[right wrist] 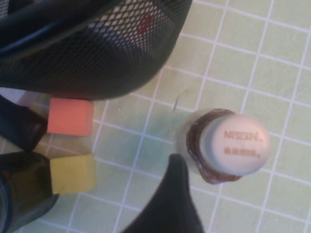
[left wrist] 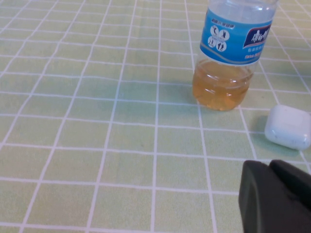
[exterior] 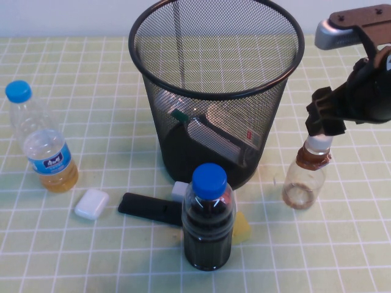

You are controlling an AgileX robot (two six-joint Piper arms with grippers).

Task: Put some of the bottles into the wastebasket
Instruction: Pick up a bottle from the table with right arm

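My right gripper needs to lower first and then close, because its fingers are above the bottle's white cap (right wrist: pixel 236 143), and the cap's side shows below them over the bottle's brown band.
The wastebasket (exterior: pixel 214 79) stands at the middle back; a clear bottle with a green-and-dark label (exterior: pixel 211 131) lies slanted inside it. The small clear bottle with a brown neck band (exterior: pixel 303 178) stands upright on the table to the wastebasket's right. My right gripper (exterior: pixel 322 129) hangs open directly over its white cap (right wrist: pixel 236 143); one finger (right wrist: pixel 176 194) shows beside the neck, apart from it, and the other is out of view. My left gripper (left wrist: pixel 270 166) is outside the high view, shut and empty, low over the table near a yellowish-liquid bottle (left wrist: pixel 228 58).
A dark-liquid bottle with a blue cap (exterior: pixel 208 217) stands in front of the wastebasket, with a black flat object (exterior: pixel 149 209), a white block (exterior: pixel 179 190) and a yellow block (exterior: pixel 242 227) beside it. A white case (exterior: pixel 91 203) and the slim blue-capped bottle (exterior: pixel 43 140) are at the left.
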